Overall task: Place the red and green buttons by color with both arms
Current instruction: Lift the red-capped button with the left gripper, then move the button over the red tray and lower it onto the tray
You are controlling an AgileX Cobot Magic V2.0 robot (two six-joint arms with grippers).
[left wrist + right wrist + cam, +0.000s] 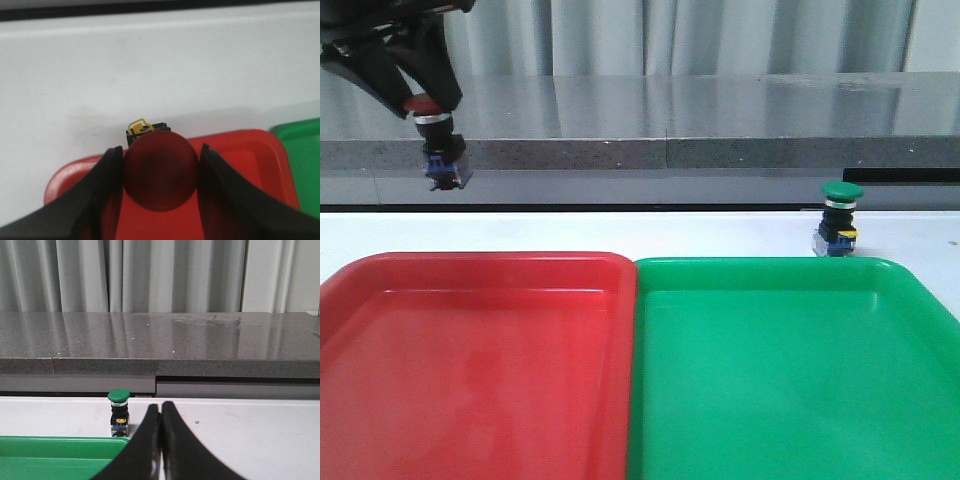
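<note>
The red button is high above the red tray, behind the tray's rim, and would drop if my left gripper opened now. My left gripper should keep hold of it and first move about 10 cm toward the middle of the red tray and about 9 cm down, then let go.
My left gripper (420,102) is shut on the dark-red cap of the red button (438,150) and holds it high in the air above the far left of the table. In the left wrist view my left gripper (161,155) has the red button (161,170) between its fingers (102,175), over the far edge of the red tray (240,150). The green button (839,218) stands upright on the white table just behind the green tray (790,370). It also shows in the right wrist view (119,412). My right gripper (160,412) is shut and empty, well away from the green button; it is out of the front view.
The red tray (470,360) and the green tray lie side by side at the front of the white table (620,232). A grey stone ledge (720,110) and curtains run along the back. A corner of the green tray (300,150) shows in the left wrist view.
</note>
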